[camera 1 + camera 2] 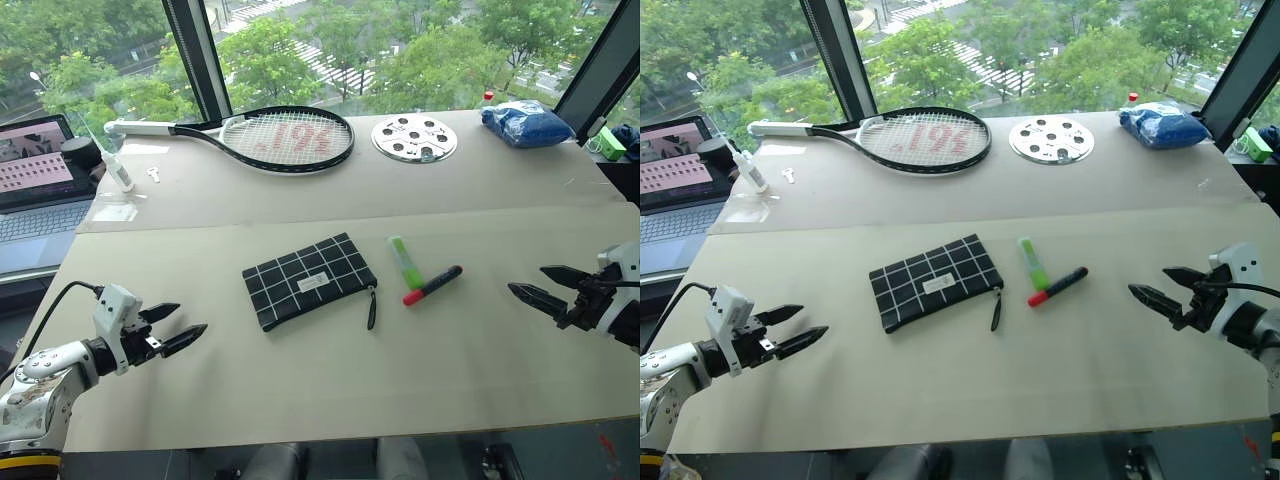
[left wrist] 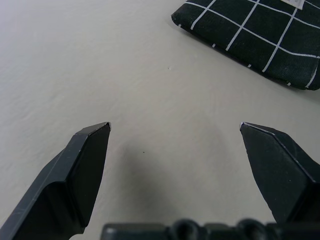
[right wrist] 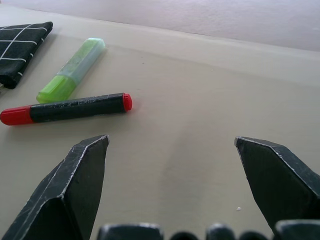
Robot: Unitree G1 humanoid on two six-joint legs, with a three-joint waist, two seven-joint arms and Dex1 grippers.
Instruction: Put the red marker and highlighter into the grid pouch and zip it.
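Observation:
The grid pouch (image 1: 309,279) lies flat, and its pull strap (image 1: 371,308) hangs off loosely. My right gripper should grab the pouch by that strap next.
The grid pouch (image 1: 309,279) lies flat in the middle of the table, black with white lines, its pull strap (image 1: 371,308) hanging off its right end. Just right of it lies the green highlighter (image 1: 404,260), and beside that the red marker (image 1: 432,285), black-barrelled with a red cap toward the pouch. My left gripper (image 1: 182,326) hovers open near the table's front left, well short of the pouch (image 2: 260,35). At the right edge my right gripper (image 1: 540,285) is open too, aimed toward the marker (image 3: 65,108) and highlighter (image 3: 71,69), touching neither.
A tennis racket (image 1: 260,136), a round perforated white disc (image 1: 414,137) and a blue bag (image 1: 526,122) lie along the far side by the window. A laptop (image 1: 38,180) stands off the table's left edge. A green box (image 1: 610,143) sits at the far right.

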